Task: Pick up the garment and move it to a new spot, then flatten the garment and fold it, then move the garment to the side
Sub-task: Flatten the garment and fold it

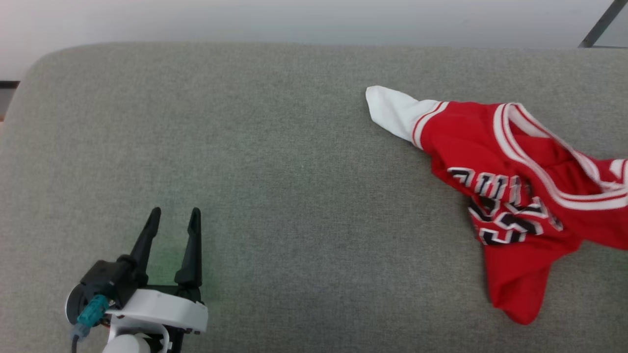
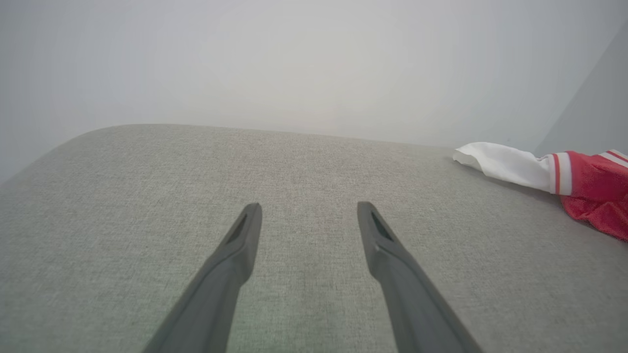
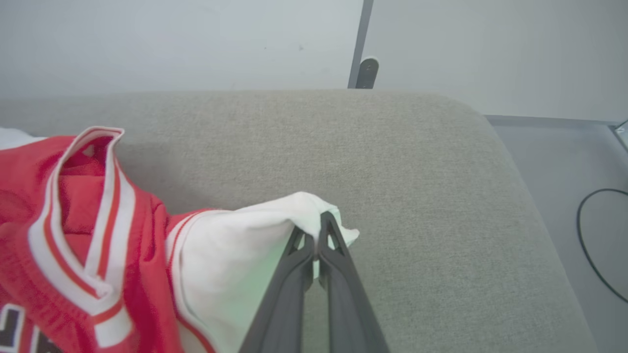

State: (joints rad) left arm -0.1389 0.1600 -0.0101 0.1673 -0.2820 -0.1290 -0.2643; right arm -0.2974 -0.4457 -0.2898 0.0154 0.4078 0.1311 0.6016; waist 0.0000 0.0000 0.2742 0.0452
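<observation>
I need to flatten the red jersey with its striped collar spread, so I should next grab the jersey with my left gripper by the tip of its outstretched white sleeve (image 1: 377, 103) (image 2: 471, 154).
The garment (image 1: 515, 191), a red jersey with white sleeves, striped collar and black lettering, lies crumpled at the right of the grey cushioned surface (image 1: 274, 162). One white sleeve stretches out toward the back left. In the right wrist view the other white sleeve (image 3: 235, 255) rises to my right gripper (image 3: 316, 230), whose fingers are shut on its tip. The striped collar (image 3: 93, 215) stands up at the left of that view. My left gripper (image 1: 175, 213) rests open at the lower left, far from the garment (image 2: 579, 181), with nothing between its fingers (image 2: 240, 245).
The grey surface has rounded corners and ends at a pale wall behind. Right of it, past the edge, the floor carries a dark cable (image 3: 596, 240). A dark metal post (image 3: 360, 59) stands behind the far edge.
</observation>
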